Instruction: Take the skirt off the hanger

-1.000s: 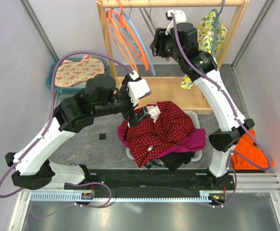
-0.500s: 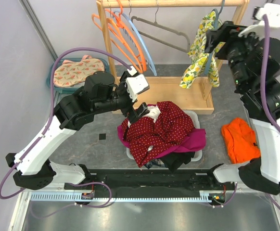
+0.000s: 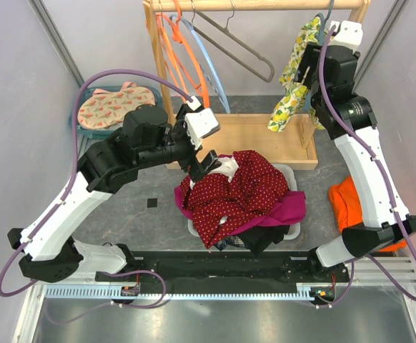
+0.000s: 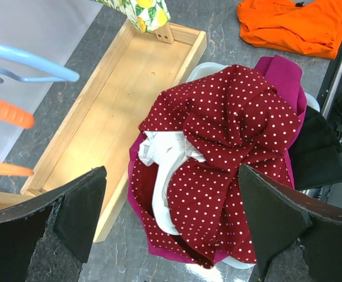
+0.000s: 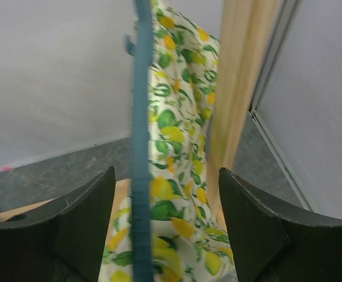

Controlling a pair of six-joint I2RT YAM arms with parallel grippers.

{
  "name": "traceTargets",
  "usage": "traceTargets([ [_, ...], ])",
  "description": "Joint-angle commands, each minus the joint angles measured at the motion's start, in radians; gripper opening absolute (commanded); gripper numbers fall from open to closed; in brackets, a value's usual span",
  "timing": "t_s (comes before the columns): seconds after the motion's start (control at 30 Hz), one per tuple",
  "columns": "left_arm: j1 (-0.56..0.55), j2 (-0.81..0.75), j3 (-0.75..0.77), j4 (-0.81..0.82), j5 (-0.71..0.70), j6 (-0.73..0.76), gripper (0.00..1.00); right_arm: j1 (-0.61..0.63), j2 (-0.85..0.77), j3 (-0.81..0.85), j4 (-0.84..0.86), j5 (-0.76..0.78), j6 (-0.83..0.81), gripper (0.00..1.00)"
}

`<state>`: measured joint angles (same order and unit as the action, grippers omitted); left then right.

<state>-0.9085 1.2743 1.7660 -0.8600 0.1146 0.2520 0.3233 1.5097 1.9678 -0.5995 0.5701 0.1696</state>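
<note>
I should grab the teal hanger [image 3: 327, 16] by its near end with my right gripper to remove the skirt, so that the hook and the skirt stay free.
The skirt [image 3: 294, 82] is white with a lemon and leaf print. It hangs on a teal hanger [image 3: 327, 16] at the right end of the wooden rail. My right gripper [image 3: 308, 68] is open, right at the skirt. In the right wrist view the teal hanger [image 5: 140, 147] and the skirt [image 5: 180, 170] lie between the open jaws of the right gripper [image 5: 166, 176], nothing gripped. My left gripper [image 3: 208, 164] is open and empty. It hovers above a red polka-dot garment [image 4: 235, 129], as the left wrist view [image 4: 171, 176] shows.
Orange hangers [image 3: 186, 57], a light blue one and a bare grey hanger [image 3: 244, 53] hang on the rail. The rack's wooden base tray [image 3: 258, 139] lies below. A white basket [image 3: 288, 174] holds piled clothes. An orange garment [image 3: 344, 204] lies at right, a patterned cloth [image 3: 111, 107] back left.
My right arm swung from the middle of the rail out to the right, then came in at the lemon skirt. The grey hanger now hangs free. My left arm barely moved.
</note>
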Motion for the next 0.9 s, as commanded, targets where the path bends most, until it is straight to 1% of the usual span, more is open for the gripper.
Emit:
traceTargets([
  [0.0, 0.01, -0.035, -0.003, 0.03, -0.003, -0.016, 1.0, -0.055, -0.132, -0.113, 0.141, 0.022, 0.076, 0.76],
  [0.07, 0.011, -0.035, -0.005, 0.033, -0.004, -0.017, 1.0, -0.069, -0.135, -0.119, 0.144, -0.01, 0.074, 0.73],
  [0.17, 0.013, -0.024, -0.003, 0.036, 0.002, -0.022, 1.0, -0.079, -0.122, -0.11, 0.132, -0.053, 0.076, 0.63],
  [0.2, 0.013, -0.026, -0.002, 0.038, 0.008, -0.023, 1.0, -0.084, -0.115, -0.107, 0.126, -0.061, 0.08, 0.51],
  [0.27, 0.016, -0.023, -0.002, 0.039, 0.013, -0.026, 1.0, -0.089, -0.1, -0.096, 0.124, -0.07, 0.085, 0.4],
  [0.3, 0.016, -0.026, -0.003, 0.039, 0.017, -0.028, 1.0, -0.089, -0.095, -0.092, 0.122, -0.072, 0.091, 0.3],
  [0.37, 0.019, -0.027, -0.008, 0.041, 0.019, -0.028, 1.0, -0.092, -0.08, -0.074, 0.127, -0.065, 0.097, 0.17],
  [0.4, 0.02, -0.029, -0.01, 0.042, 0.016, -0.028, 1.0, -0.092, -0.074, -0.063, 0.133, -0.064, 0.1, 0.04],
  [0.43, 0.023, -0.029, -0.013, 0.042, 0.017, -0.028, 1.0, -0.093, -0.068, -0.052, 0.133, -0.067, 0.102, 0.0],
  [0.57, 0.031, -0.032, -0.019, 0.049, 0.019, -0.031, 1.0, -0.093, -0.034, 0.02, 0.141, -0.101, 0.108, 0.0],
  [0.87, 0.04, -0.039, -0.03, 0.052, 0.022, -0.034, 1.0, -0.093, -0.013, 0.078, 0.234, -0.173, 0.133, 0.0],
])
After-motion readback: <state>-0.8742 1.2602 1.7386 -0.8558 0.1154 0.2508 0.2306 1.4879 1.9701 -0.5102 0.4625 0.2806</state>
